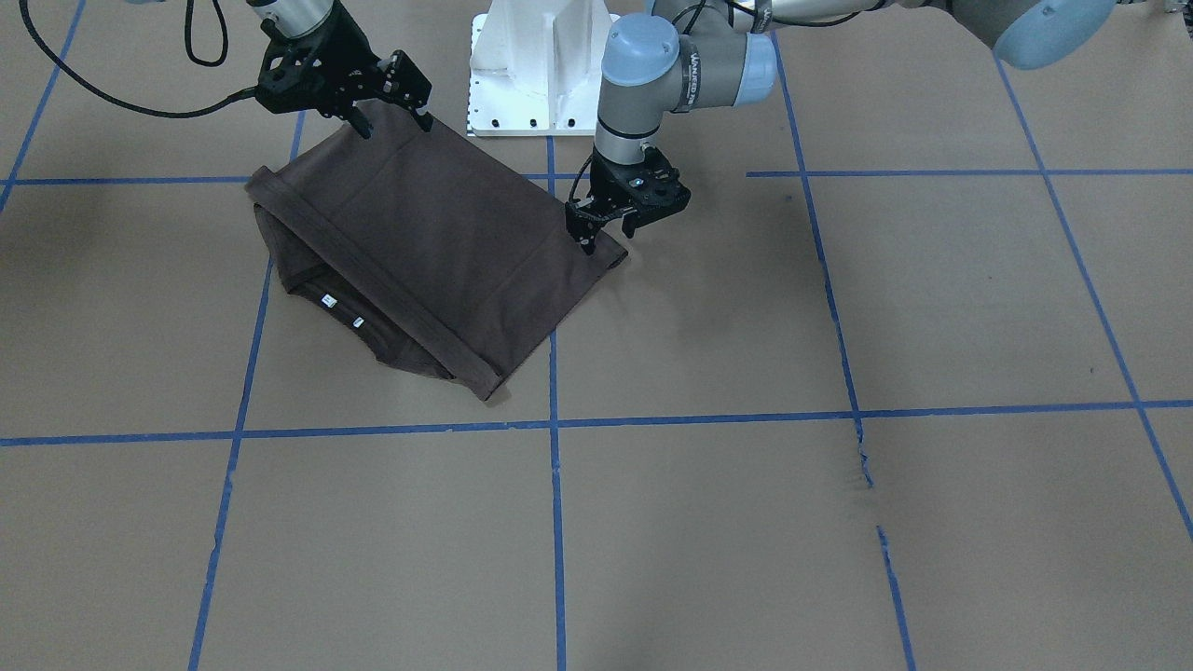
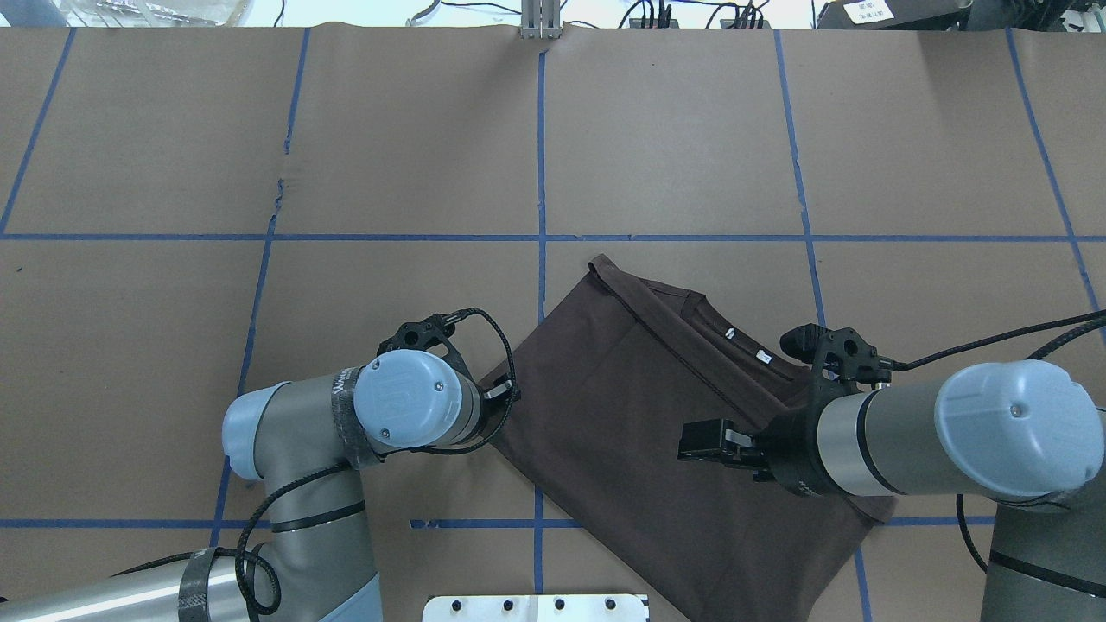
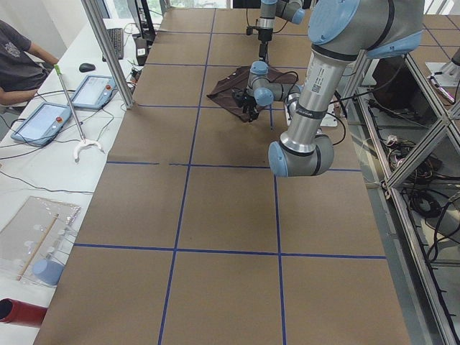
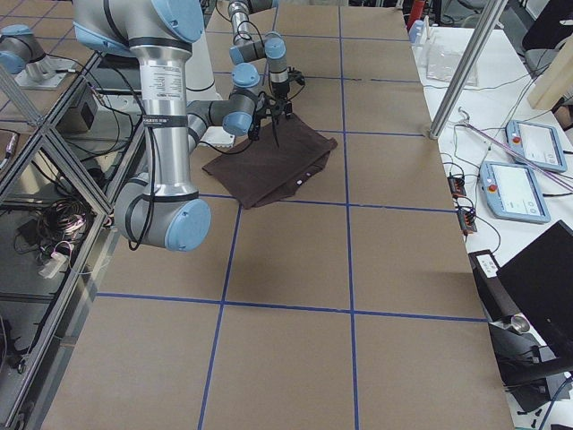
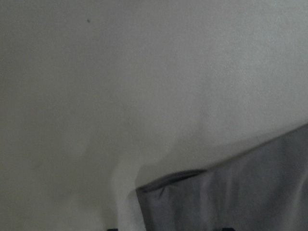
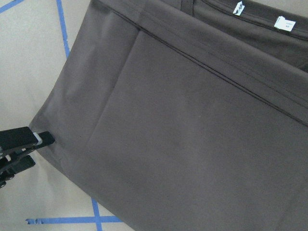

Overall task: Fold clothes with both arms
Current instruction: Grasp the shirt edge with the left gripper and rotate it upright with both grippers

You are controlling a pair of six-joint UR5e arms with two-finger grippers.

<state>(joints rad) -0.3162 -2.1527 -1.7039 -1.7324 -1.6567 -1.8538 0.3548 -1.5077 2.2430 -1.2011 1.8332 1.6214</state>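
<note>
The left gripper should next grip the folded shirt (image 1: 414, 257) by its outer corner (image 1: 615, 255), to drag and straighten the shirt for folding.
The dark grey-brown T-shirt (image 1: 447, 242) lies folded on the brown paper table, its hem edge laid over toward the collar. Its white neck tags (image 1: 326, 300) show. It also appears in the overhead view (image 2: 622, 406) and the right wrist view (image 6: 183, 130). My left gripper (image 1: 608, 238) is low at the shirt's side corner, fingers apart, with the corner (image 5: 159, 192) just in front of it. One of its fingers (image 6: 29, 138) shows beside that corner. My right gripper (image 1: 391, 123) is open and hovers over the shirt's edge nearest the robot base, holding nothing.
The white pedestal (image 1: 541, 65) stands just behind the shirt. Blue tape lines (image 1: 555, 522) grid the paper, and one line has a small gap (image 1: 862, 466). An operator (image 3: 21, 57) and tablets (image 3: 39, 122) sit off the table's long side, across from the robot base.
</note>
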